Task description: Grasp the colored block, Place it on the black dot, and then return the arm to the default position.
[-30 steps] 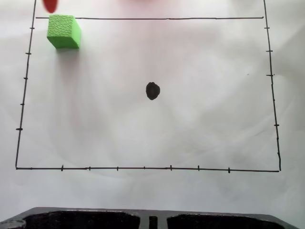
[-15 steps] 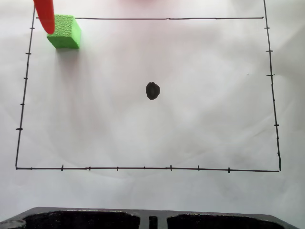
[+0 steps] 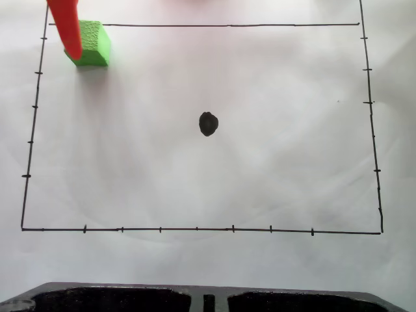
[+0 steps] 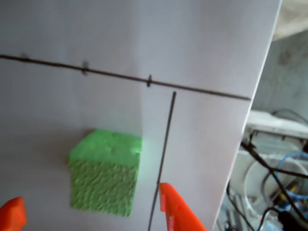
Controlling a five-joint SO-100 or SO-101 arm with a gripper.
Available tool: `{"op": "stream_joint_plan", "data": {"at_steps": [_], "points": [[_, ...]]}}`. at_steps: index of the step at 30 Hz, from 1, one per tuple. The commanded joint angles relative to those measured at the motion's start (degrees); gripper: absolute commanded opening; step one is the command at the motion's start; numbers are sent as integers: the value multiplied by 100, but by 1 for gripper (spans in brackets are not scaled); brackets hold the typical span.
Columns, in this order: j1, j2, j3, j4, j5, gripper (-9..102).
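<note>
My gripper is going to place the green colored block on the black dot (image 3: 208, 123), so next it needs to hold the block by its opposite sides.
The colored block (image 3: 95, 43), a bright green textured cube, sits in the top left corner of the drawn rectangle in the fixed view. One orange-red finger (image 3: 67, 29) of the arm reaches down from the top edge and covers the block's left part. In the wrist view the block (image 4: 106, 168) lies on the paper between two orange fingertips, and my gripper (image 4: 91, 202) is open with a tip on either side of it and nothing held. The black dot (image 3: 208, 123) is bare in the middle of the paper, well away from the block.
Thin black border lines with tick marks (image 3: 195, 229) frame the white paper. A dark moulded part (image 3: 130, 299) runs along the bottom edge of the fixed view. Beyond the paper's right edge in the wrist view lie cables and white parts (image 4: 269, 183).
The orange finger has come further down into the fixed view, from a tip at the top edge to overlapping the block's left side. Block and dot have not moved.
</note>
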Motion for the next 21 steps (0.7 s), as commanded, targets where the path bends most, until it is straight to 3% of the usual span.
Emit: {"op": "stream_joint_plan", "data": {"at_steps": [1, 13, 21], "points": [[9, -141, 53, -202, 88, 37], [-123, -422, 343, -738, 369, 35], [-255, -466, 343, -773, 571, 25]]}}
